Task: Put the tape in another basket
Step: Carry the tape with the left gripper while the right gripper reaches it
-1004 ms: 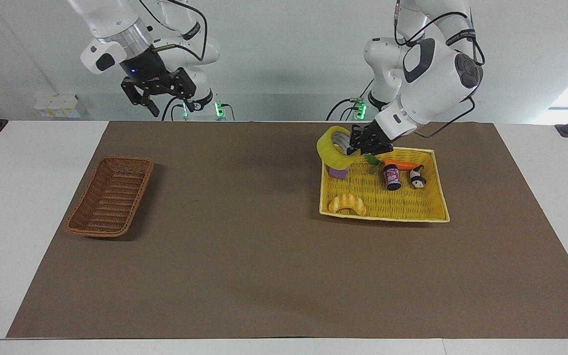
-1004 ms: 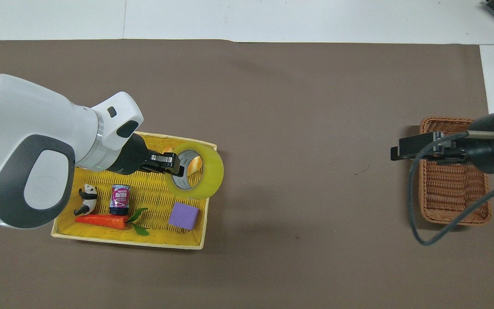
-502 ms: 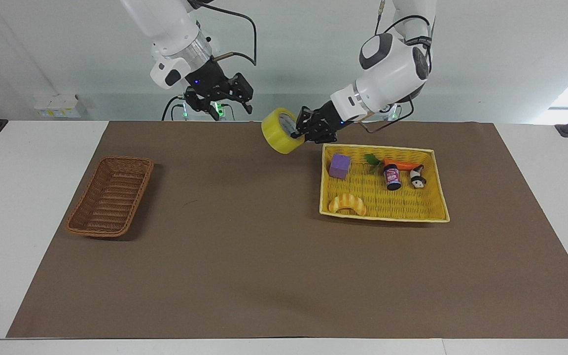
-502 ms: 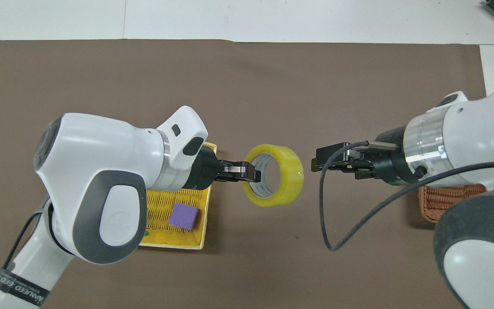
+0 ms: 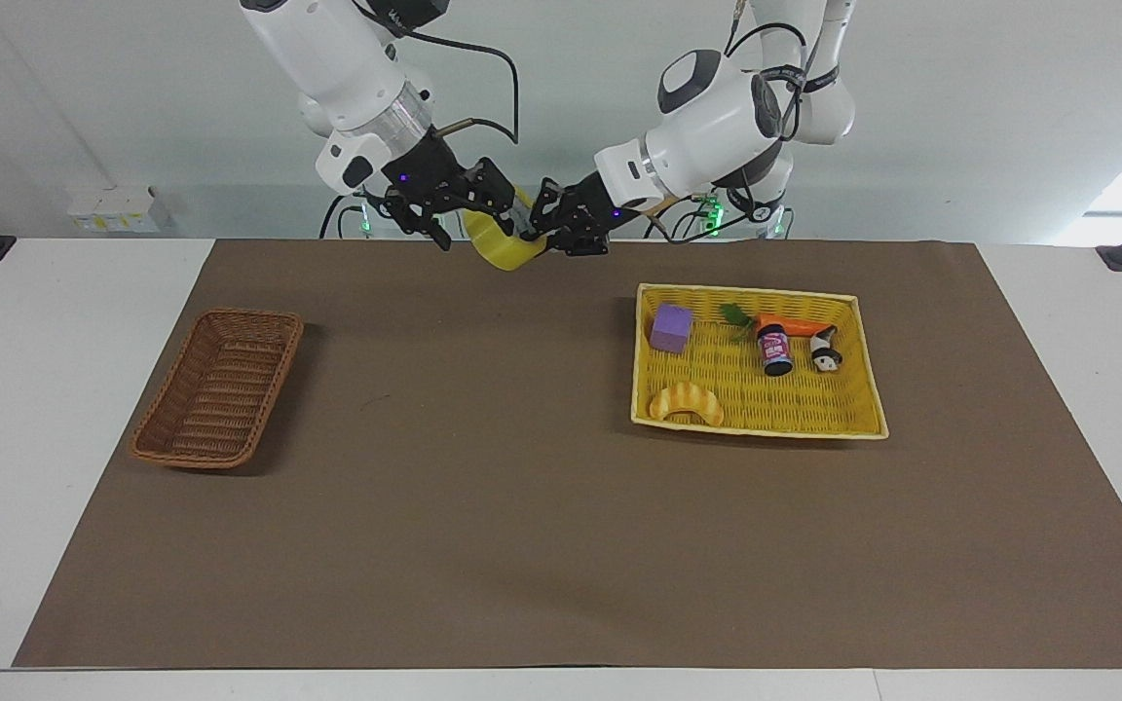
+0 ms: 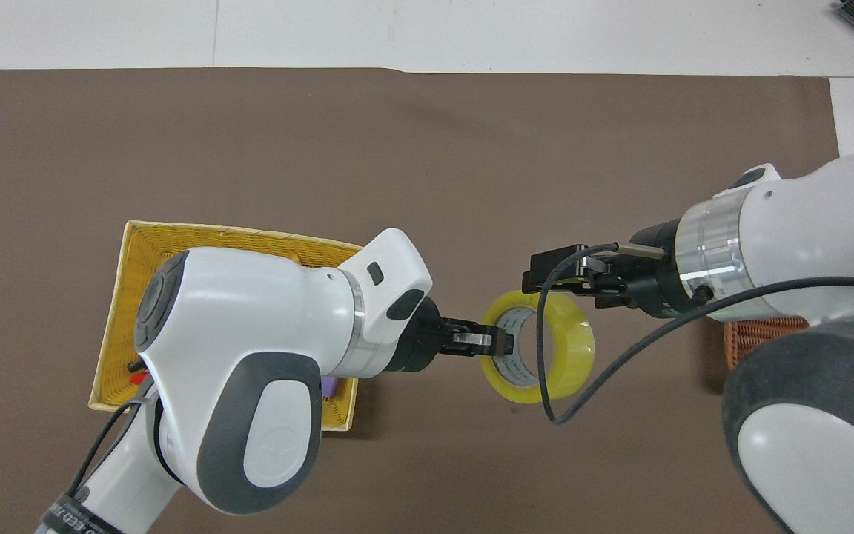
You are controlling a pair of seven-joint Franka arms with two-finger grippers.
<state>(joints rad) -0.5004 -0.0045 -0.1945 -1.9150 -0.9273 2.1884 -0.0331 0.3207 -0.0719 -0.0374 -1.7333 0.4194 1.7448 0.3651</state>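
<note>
Next, my right gripper grabs the tape by its upper rim [image 6: 531, 302], to move the tape into the brown wicker basket [image 6: 760, 340].
The tape [image 5: 501, 253] [image 6: 545, 354], a yellow ring with a pale core, hangs in the air over the brown mat between the two baskets. My left gripper [image 5: 534, 232] [image 6: 497, 343] is shut on the ring's wall, one finger inside the core. My right gripper [image 5: 471, 219] [image 6: 545, 278] is open right at the tape's rim on the side away from the left gripper; I cannot tell whether it touches. The brown wicker basket [image 5: 220, 389] [image 6: 760, 340] sits empty at the right arm's end of the table, mostly hidden under the right arm in the overhead view.
The yellow basket [image 5: 746, 289] [image 6: 130, 297] at the left arm's end of the table holds a purple cube [image 5: 670, 327], a carrot [image 5: 795, 323], a small can [image 5: 773, 350], a panda figure [image 5: 824, 350] and a croissant toy [image 5: 686, 402]. A brown mat [image 5: 483, 506] covers the table.
The left gripper carried the tape up and away from the yellow basket toward the table's middle. The right arm swung in from over the wicker basket and came up to the tape.
</note>
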